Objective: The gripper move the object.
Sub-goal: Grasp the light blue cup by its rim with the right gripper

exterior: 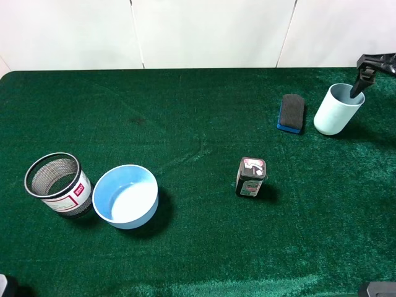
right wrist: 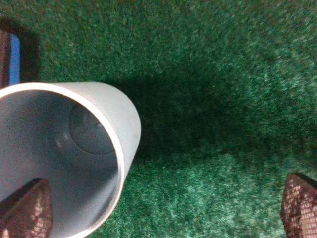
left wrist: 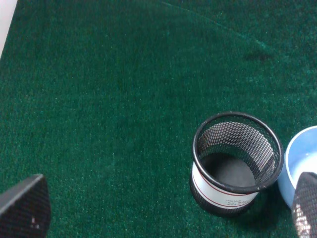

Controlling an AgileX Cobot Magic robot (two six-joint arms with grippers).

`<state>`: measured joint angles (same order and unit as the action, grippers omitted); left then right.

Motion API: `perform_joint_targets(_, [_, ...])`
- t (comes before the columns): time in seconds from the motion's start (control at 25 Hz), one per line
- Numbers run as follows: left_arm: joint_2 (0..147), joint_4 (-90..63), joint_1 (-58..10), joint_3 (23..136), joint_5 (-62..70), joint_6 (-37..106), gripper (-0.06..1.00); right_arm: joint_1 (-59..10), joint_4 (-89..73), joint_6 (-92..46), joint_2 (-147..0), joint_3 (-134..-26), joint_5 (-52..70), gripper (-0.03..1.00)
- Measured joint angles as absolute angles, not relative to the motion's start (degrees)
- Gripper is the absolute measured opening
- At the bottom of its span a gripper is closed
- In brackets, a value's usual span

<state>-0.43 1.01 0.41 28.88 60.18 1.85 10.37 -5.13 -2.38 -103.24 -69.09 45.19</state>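
Observation:
My right gripper is about to grab the pale light-blue cup by the side of its rim (exterior: 362, 99) (right wrist: 119, 161), so that it can move the cup across the green table.
The tall pale light-blue cup (exterior: 336, 110) stands upright at the far right of the green table. My right gripper (exterior: 362, 83) hangs over its far rim, and one thin dark finger dips into the cup's mouth. In the right wrist view the cup (right wrist: 74, 148) fills one side. One fingertip (right wrist: 27, 208) sits inside the cup and the other is far off over the cloth, so the right gripper (right wrist: 163, 208) is open astride the cup's wall. My left gripper (left wrist: 163, 210) is open and empty, high over the cloth near the black mesh cup (left wrist: 235, 163).
A black mesh cup (exterior: 57, 184) and a wide blue bowl (exterior: 125, 196) stand side by side at the front left. A black eraser with a blue base (exterior: 291, 113) lies just left of the pale cup. A small black box (exterior: 250, 177) stands right of the middle.

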Motion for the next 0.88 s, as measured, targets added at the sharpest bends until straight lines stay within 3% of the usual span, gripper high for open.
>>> perform_joint_targets(0.88, [-0.4,1.0,0.4,28.9,60.2,1.9,0.99,10.4,-7.6,-3.4,-110.9,-69.1,39.4,0.69])
